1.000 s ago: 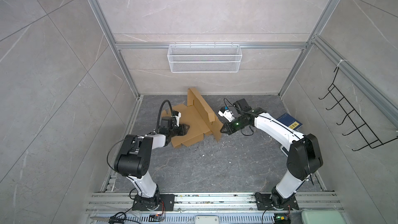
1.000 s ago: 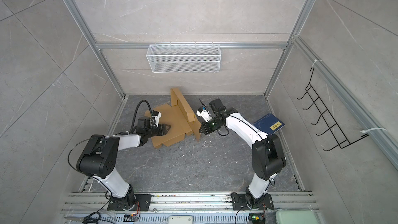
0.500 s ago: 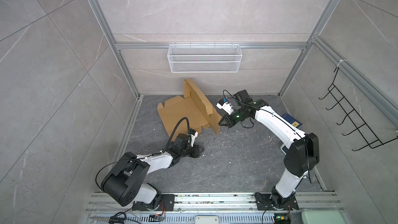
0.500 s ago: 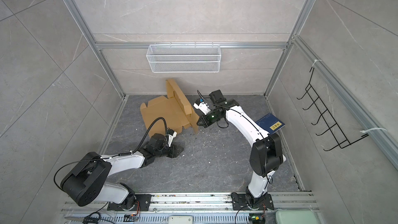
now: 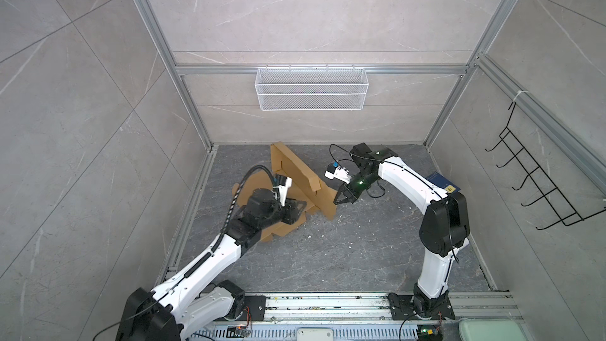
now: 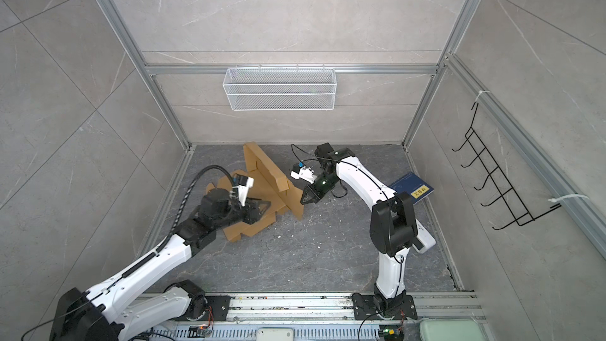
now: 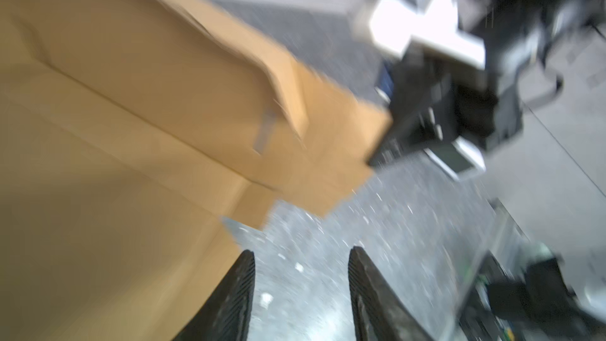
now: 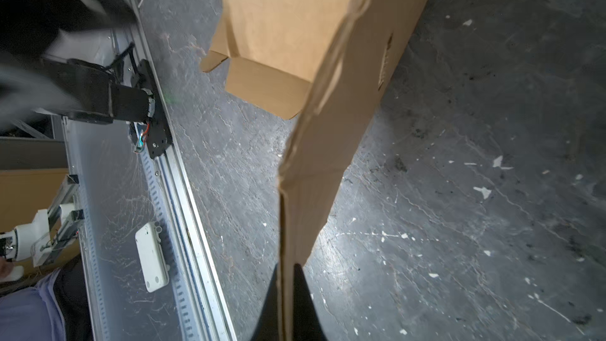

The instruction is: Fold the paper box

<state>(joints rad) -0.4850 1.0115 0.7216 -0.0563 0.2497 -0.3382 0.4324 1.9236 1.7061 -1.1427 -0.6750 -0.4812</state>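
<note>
I should next grab the upright panel by its far end with my left gripper, so the panel stays standing, held at both ends, since my right gripper already holds the cardboard at its near end.
The paper box (image 5: 296,175) (image 6: 267,175) is a brown cardboard sheet, part flat on the grey floor, with one long panel standing up. My right gripper (image 5: 337,200) (image 6: 303,200) is shut on the near end of that upright panel. In the right wrist view its fingers pinch the cardboard edge (image 8: 288,268), and the box (image 8: 328,60) stretches away from them. My left gripper (image 5: 300,205) (image 6: 264,205) hovers open over the flat part's near edge. The blurred left wrist view shows its gripper (image 7: 301,250) with only floor between the fingers and the box (image 7: 131,126) beside them.
A dark blue book (image 5: 442,183) (image 6: 411,188) lies by the right wall behind my right arm. A white wire basket (image 5: 311,93) hangs on the back wall and a black hook rack (image 5: 541,185) on the right wall. A metal rail (image 5: 328,303) runs along the front.
My left arm pulled back off the box toward the front, then swung in again over its near flat edge. The box shifted with the right gripper's hold, which stayed shut.
</note>
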